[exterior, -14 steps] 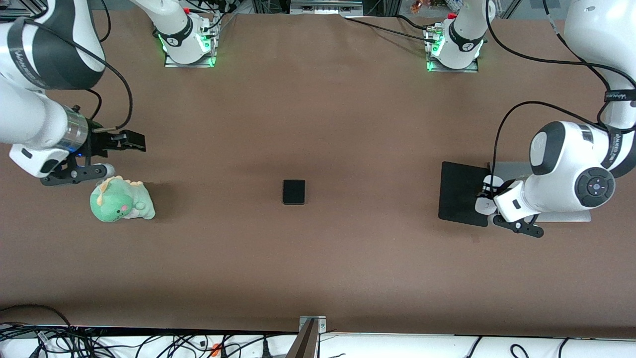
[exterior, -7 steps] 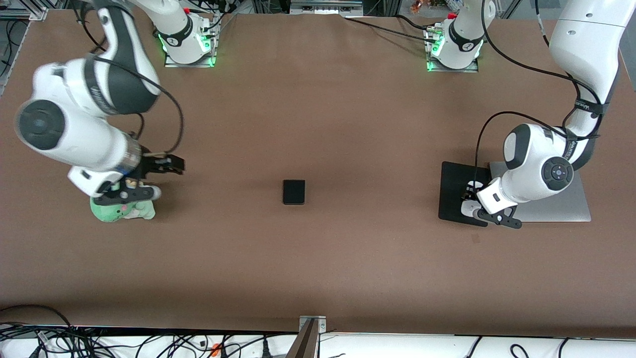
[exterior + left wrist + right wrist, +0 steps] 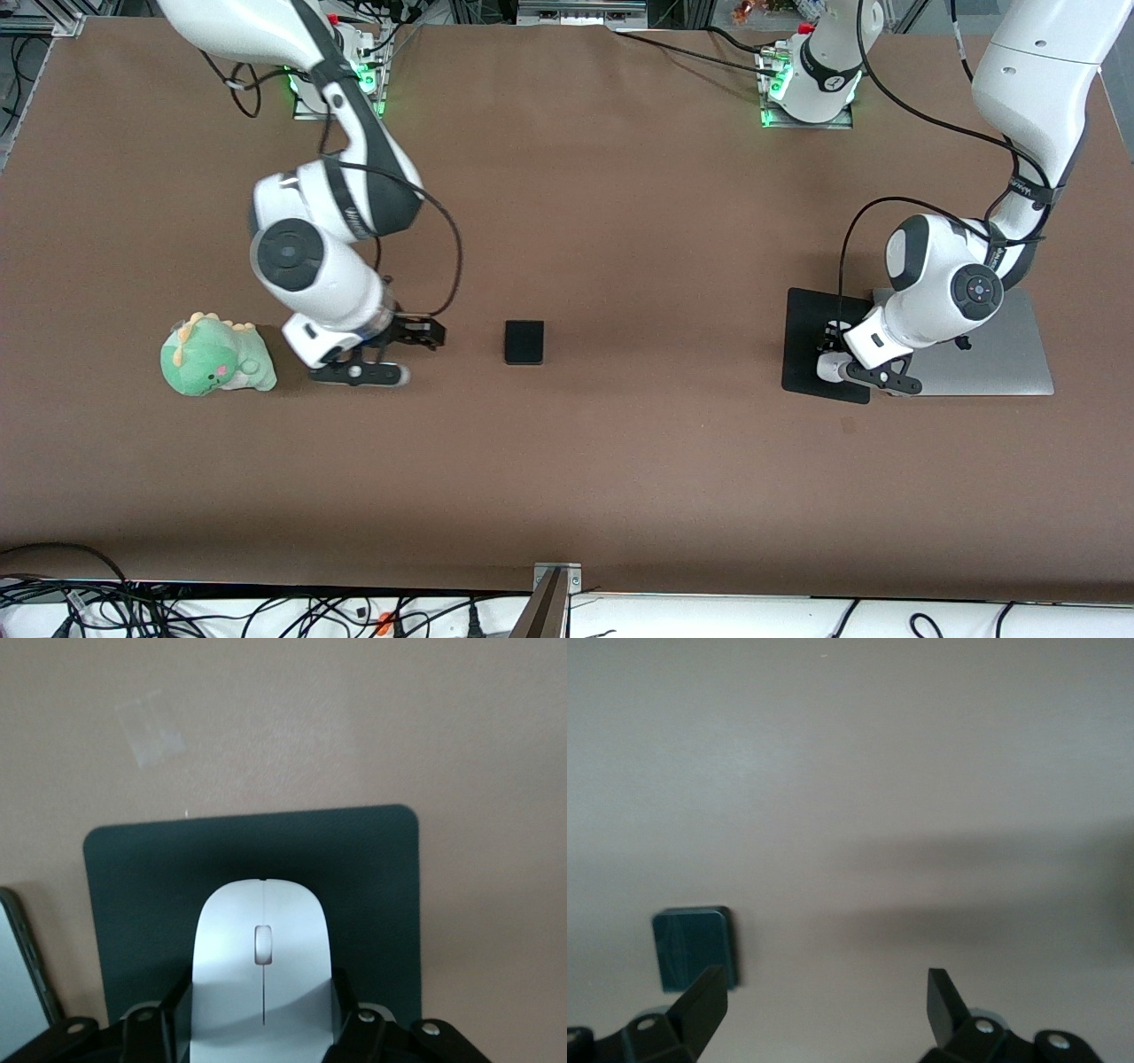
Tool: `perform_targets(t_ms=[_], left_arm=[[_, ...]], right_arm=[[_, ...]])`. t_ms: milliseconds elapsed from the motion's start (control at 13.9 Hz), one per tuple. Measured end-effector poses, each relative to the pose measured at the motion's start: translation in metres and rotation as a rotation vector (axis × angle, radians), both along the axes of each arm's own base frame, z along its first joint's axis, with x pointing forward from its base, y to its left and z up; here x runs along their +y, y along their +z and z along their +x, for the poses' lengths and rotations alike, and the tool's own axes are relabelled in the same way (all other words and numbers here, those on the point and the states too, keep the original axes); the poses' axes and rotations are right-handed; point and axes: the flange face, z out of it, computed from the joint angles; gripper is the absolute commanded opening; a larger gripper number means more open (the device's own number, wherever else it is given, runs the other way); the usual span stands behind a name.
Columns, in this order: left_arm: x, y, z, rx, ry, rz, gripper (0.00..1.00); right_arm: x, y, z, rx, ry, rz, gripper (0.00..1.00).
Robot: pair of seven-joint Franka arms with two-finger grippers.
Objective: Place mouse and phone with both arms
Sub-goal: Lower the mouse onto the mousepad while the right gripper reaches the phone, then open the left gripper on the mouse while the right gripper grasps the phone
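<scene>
The white mouse (image 3: 263, 943) is low inside the black mouse pad's (image 3: 261, 846) edges, so it is time now for my left gripper to open.
The white mouse (image 3: 263, 957) is held by its sides in my left gripper (image 3: 263, 1014), which is shut on it over the black mouse pad (image 3: 372, 868). In the front view this gripper (image 3: 831, 353) is over the pad (image 3: 806, 337) at the left arm's end of the table, and only a bit of the mouse (image 3: 826, 367) shows. The black phone (image 3: 524, 342) lies flat mid-table. My right gripper (image 3: 431, 335) hangs well above the table beside it, toward the right arm's end, open and holding nothing. In the right wrist view the phone (image 3: 691, 943) lies just ahead of one finger of that gripper (image 3: 828, 992).
A silver laptop (image 3: 992, 359) lies shut beside the mouse pad, partly under the left arm. A green plush dinosaur (image 3: 217, 357) sits at the right arm's end of the table. A clear tape patch (image 3: 151, 726) is stuck on the brown table.
My right arm has swung from above the plush dinosaur across to just beside the phone. My left gripper has shifted with the mouse farther over the mouse pad.
</scene>
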Motion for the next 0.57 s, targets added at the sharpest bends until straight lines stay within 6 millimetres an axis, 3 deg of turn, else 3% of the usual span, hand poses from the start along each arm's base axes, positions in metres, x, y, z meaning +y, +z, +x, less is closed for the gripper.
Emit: perform_targets(t_ms=[144,215,287,359,574], left_arm=[[0.001,-0.003,-0.002,-0.002,0.003,-0.001,0.36],[0.001,-0.004,-0.004,-0.009,0.004,-0.002,0.44],[0.001,-0.006,-0.005,-0.014,0.004,-0.004,0.96],[0.001,-0.008,-0.006,-0.017,0.005,-0.005,1.0],[0.001,-0.009,-0.007,-0.02,0.006,-0.005,1.0]], right_arm=[[0.026,-0.019,-0.005,-0.03,-0.032,0.013,1.0],[0.037,-0.028,-0.007,-0.045,-0.042,0.02,1.0],[0.047,-0.038,-0.009,-0.059,-0.062,0.028,1.0],[0.058,-0.047,-0.012,-0.071,-0.083,0.036,1.0],[0.088,-0.076,-0.026,-0.085,-0.109,0.047,1.0]])
